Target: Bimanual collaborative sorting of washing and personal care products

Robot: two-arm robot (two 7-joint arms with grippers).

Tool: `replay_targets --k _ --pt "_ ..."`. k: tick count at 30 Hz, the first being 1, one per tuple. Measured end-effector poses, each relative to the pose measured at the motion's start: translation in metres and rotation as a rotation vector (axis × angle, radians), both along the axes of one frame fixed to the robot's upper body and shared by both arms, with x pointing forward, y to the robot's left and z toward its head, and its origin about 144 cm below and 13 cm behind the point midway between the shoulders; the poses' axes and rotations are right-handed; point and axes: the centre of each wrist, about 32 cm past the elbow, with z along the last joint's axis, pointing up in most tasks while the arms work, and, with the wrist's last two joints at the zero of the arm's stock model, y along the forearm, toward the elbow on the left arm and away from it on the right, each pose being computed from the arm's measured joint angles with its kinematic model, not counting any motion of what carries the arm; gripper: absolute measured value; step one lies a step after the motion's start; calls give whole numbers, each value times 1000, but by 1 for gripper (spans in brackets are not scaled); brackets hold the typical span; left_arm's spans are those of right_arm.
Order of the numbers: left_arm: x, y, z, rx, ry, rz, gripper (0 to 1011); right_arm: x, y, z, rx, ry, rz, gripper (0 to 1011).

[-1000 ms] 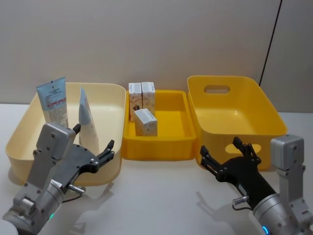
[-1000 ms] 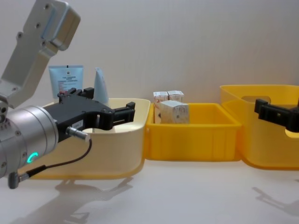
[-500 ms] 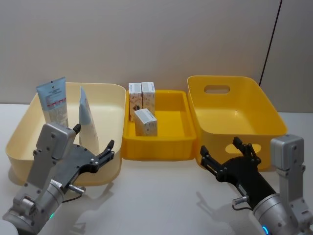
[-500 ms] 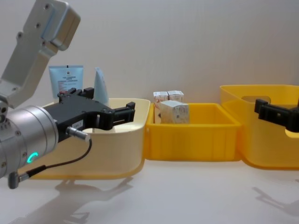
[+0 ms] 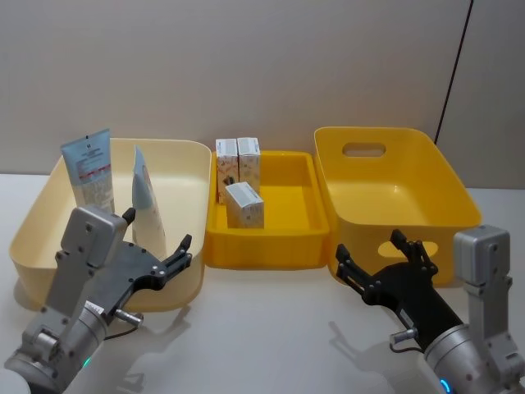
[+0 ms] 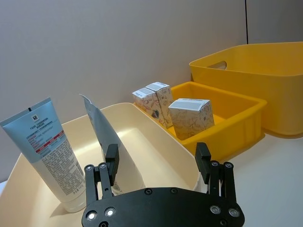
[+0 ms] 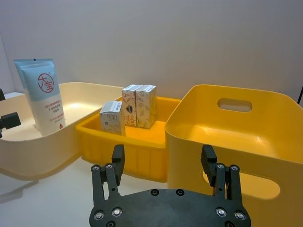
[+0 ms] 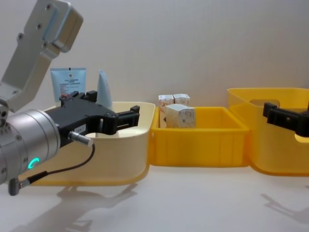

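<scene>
The robot's right gripper will next grab the white carton by its two long sides to sort it, since two upright cartons crowd the carton's back end.
Two pale blue squeeze tubes stand upright in the cream bin (image 5: 49, 209) at the left: one (image 5: 90, 168) with a red band at the back, one (image 5: 146, 197) edge-on nearer the middle. Three small printed cartons sit in the shallow yellow tray (image 5: 283, 242): two upright (image 5: 238, 164) at the back left, one (image 5: 244, 203) in front of them. My left gripper (image 5: 157, 231) hovers open and empty over the cream bin's near right corner, in front of the tubes (image 6: 42, 151). In front of the big yellow bin (image 5: 394, 176), my right gripper (image 5: 369, 245) is open and empty.
The big yellow bin (image 7: 246, 137) at the right has handle cut-outs and nothing inside. The three containers stand side by side against a plain wall. White tabletop (image 5: 262, 328) lies free in front of them, between my arms.
</scene>
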Motion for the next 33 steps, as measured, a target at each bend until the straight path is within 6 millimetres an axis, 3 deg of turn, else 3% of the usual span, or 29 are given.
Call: replay_targets --k 10,19,33 --pt "0 0 0 0 0 0 1004 0 2 2 -5 4 7 1001" --pt "0 0 0 0 0 0 1003 7 17 20 -51 31 81 1001" --pt "0 0 0 0 0 0 1003 56 65 69 -175 132 198 1001"
